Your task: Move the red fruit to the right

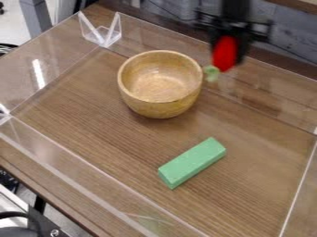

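The red fruit (224, 52) is hanging in the air beside the wooden bowl (160, 82) and above the wooden table, so it's too early to let go. My gripper should keep holding the fruit and move about 10 cm across, away from the bowl, and about 8 cm down first, then open.
The red fruit (224, 52) hangs in the air at the upper right, a small bright red strawberry with its light green stem pointing down-left. My gripper (228, 39) is shut on it from above, its dark body blurred. The fruit is just right of the wooden bowl (160, 82) and above the wooden table surface.
A green rectangular block (192, 162) lies on the wooden tabletop (87, 130) in front of the bowl. Clear plastic walls (99, 31) ring the work area, with a low wall along the front and right edges.
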